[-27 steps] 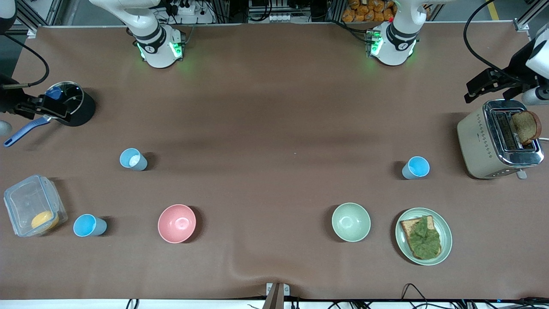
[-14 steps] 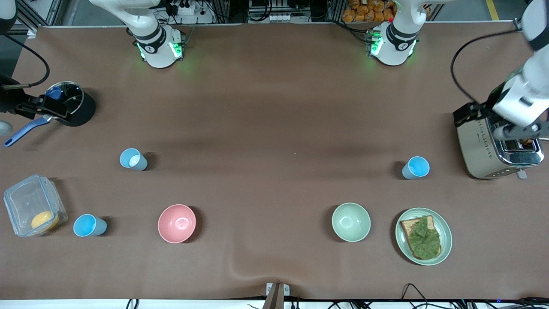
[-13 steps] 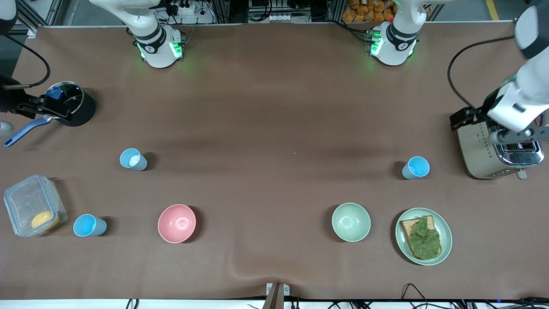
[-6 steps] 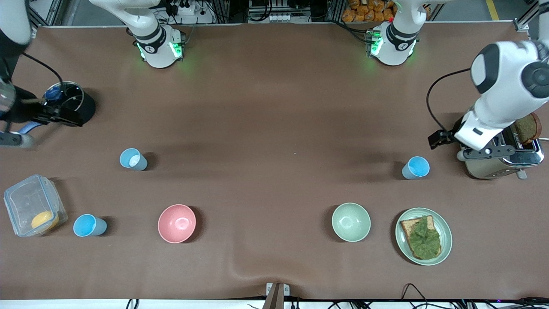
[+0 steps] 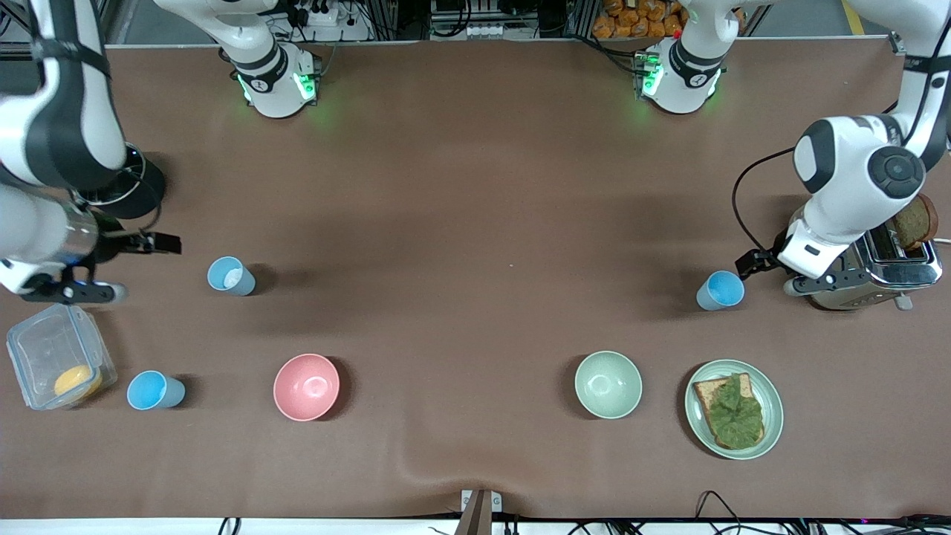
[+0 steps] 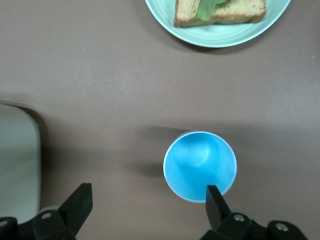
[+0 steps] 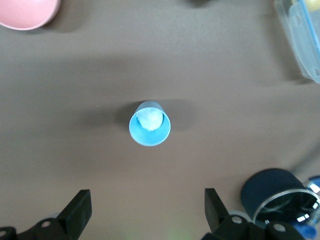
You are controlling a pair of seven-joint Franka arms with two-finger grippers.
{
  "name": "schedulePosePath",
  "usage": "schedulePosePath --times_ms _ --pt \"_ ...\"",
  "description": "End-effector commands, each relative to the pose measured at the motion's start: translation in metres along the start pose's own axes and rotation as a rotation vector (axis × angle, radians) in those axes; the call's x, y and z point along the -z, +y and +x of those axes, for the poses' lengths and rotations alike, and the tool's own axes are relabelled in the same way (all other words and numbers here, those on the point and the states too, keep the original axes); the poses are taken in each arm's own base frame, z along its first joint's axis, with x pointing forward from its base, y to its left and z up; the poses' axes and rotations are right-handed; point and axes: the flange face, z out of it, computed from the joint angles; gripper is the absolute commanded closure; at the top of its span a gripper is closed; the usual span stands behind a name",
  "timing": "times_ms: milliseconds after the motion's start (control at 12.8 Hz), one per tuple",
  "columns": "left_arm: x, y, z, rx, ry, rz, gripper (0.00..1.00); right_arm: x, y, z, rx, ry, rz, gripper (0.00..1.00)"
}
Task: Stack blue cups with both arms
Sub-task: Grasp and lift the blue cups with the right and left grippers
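The grey-blue cup needs to be stacked with the cup beside the toaster. My right gripper should next grab it by its open rim.
A dull grey-blue cup with something white inside stands toward the right arm's end of the table. It sits centred in the right wrist view. My right gripper hangs open and empty in the air beside this cup. A bright sky-blue cup stands beside the toaster. It also shows in the left wrist view. My left gripper is open and empty over the table between this cup and the toaster, with one finger by the cup's rim.
Another bright blue cup stands beside a clear container. Nearer the camera are a pink bowl, a green bowl and a plate with toast and lettuce. A black pot stands near the right arm.
Both arms have swung in from the table's ends. The left gripper left the toaster for the sky-blue cup. The right gripper left the pot for the grey-blue cup.
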Motion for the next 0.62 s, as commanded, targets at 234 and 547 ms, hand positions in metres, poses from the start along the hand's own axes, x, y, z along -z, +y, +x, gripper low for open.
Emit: schedulePosePath --times_ms 234,547 --pt "-0.049 0.004 -0.001 -0.012 0.011 0.000 0.00 -0.102 0.050 0.010 0.066 0.080 0.003 0.00" --pt "-0.070 0.007 -0.002 -0.010 0.008 -0.006 0.51 -0.157 0.052 0.025 0.079 0.024 0.011 0.00"
